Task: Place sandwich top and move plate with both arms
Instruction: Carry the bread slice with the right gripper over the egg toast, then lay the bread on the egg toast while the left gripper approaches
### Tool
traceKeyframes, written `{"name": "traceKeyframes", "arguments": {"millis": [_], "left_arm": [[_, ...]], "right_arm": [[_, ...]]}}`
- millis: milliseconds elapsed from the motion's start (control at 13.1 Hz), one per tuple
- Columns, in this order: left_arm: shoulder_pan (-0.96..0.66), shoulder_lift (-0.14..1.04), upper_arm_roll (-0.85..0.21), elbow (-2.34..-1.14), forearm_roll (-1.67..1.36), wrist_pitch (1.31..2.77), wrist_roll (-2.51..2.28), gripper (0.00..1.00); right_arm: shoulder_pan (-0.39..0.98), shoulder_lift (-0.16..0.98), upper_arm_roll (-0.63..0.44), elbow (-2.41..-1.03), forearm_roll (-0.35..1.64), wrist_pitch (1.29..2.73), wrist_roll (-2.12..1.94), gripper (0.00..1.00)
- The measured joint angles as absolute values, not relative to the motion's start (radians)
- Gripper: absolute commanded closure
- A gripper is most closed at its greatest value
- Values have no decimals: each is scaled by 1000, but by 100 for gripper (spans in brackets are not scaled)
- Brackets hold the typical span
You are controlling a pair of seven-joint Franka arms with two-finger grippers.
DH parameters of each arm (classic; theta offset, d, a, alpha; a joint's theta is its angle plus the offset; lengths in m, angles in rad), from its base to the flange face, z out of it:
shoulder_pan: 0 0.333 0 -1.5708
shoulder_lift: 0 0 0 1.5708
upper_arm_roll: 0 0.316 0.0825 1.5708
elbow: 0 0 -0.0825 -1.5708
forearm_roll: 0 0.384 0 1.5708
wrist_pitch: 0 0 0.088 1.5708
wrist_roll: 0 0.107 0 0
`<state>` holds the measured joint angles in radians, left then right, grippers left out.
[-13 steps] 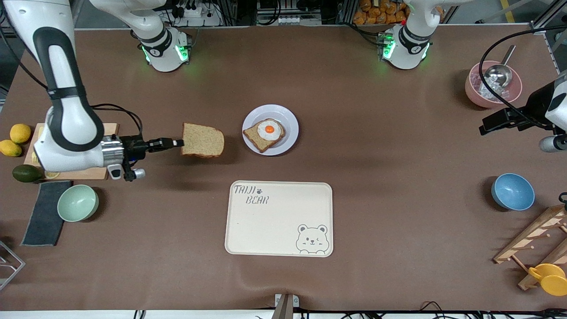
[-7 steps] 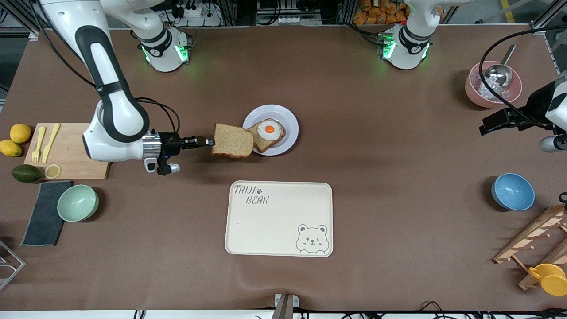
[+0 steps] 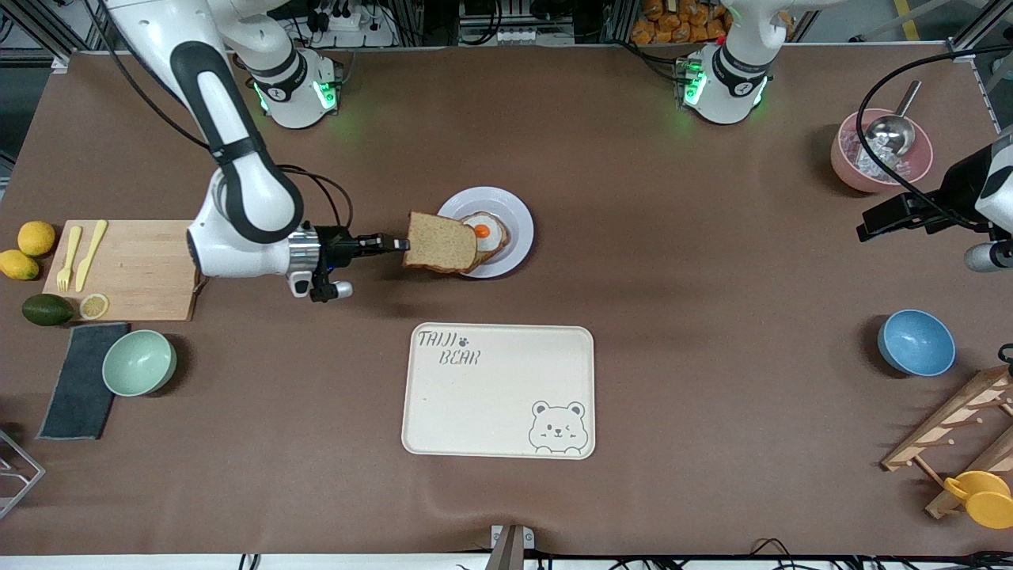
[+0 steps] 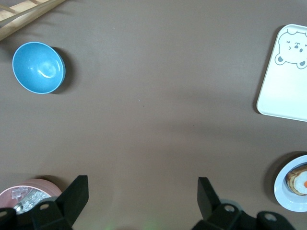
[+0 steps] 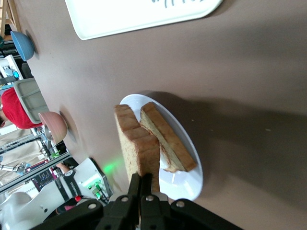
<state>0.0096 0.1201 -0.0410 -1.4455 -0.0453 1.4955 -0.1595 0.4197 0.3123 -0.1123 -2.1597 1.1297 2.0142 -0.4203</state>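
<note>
The sandwich top (image 3: 438,242) hangs beside the toast's uncovered egg, so it goes over the egg next, before my right gripper releases it.
My right gripper (image 3: 401,244) is shut on the sandwich top (image 3: 440,244), a plain tan bread slice with a brown crust. It holds the slice flat in the air over the edge of the plate (image 3: 514,212) toward the right arm's end of the table. The slice partly covers the toast with a fried egg (image 3: 484,233) on the plate. In the right wrist view the sandwich top (image 5: 135,143) hangs above the toast (image 5: 168,140) and the plate (image 5: 189,176), gripped at my right gripper (image 5: 143,181). My left gripper (image 4: 142,199) is open and empty, waiting high over the left arm's end of the table.
A cream bear-print tray (image 3: 498,391) lies nearer the front camera than the plate. A cutting board (image 3: 134,269), lemons (image 3: 36,237), an avocado (image 3: 46,309), a mint bowl (image 3: 139,362) and a dark cloth (image 3: 79,380) lie at the right arm's end. A pink bowl (image 3: 878,154), blue bowl (image 3: 916,342) and wooden rack (image 3: 954,431) lie at the left arm's end.
My right arm has carried the sandwich top from beside the cutting board toward the plate; it now overlaps the egg toast. The left arm has not moved.
</note>
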Motion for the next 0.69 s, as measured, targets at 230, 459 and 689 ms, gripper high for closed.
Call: {"name": "traceKeyframes", "arguments": {"millis": [230, 459, 689], "left_arm": [[10, 120, -41, -1443, -45, 1495, -159, 0], [10, 117, -41, -1440, -45, 1495, -159, 0], [15, 113, -39, -1440, -45, 1495, -161, 0]], "right_arm": [[527, 312, -112, -2197, 1183, 2085, -415, 100], [582, 310, -112, -2234, 1201, 2158, -415, 100], [612, 310, -112, -2246, 1217, 2200, -415, 100]]}}
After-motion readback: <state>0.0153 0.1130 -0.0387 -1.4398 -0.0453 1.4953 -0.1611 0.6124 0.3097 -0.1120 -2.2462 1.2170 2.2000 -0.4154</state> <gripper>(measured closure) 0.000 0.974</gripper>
